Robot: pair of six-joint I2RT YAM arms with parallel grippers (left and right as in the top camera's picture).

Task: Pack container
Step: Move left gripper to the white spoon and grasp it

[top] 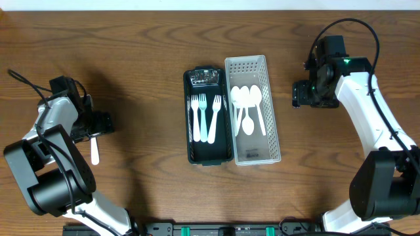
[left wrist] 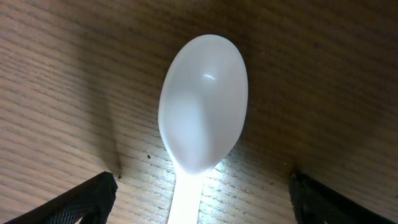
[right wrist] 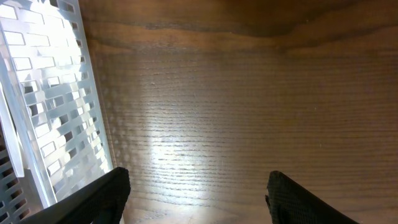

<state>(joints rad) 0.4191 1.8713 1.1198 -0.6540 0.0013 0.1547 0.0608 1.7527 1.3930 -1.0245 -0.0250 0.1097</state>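
I should close my left gripper on the spoon, because its fingers meet their shadows on the wood on either side of the spoon's handle (top: 95, 152) (left wrist: 185, 203).
A white plastic spoon (left wrist: 202, 106) lies on the wooden table at the far left; its handle shows in the overhead view (top: 95, 152). My left gripper (top: 98, 124) (left wrist: 202, 199) is open, low over the spoon, a finger on each side of the handle. A white perforated basket (top: 271, 111) in the middle holds several white spoons (top: 246, 98). A black tray (top: 190, 131) beside it holds three forks (top: 206, 115). My right gripper (top: 300, 94) (right wrist: 196, 193) is open and empty over bare table, right of the basket wall (right wrist: 56, 118).
The two containers stand side by side in the middle of the wooden table. Bare wood lies between them and each arm. A black rail runs along the front edge (top: 216, 229).
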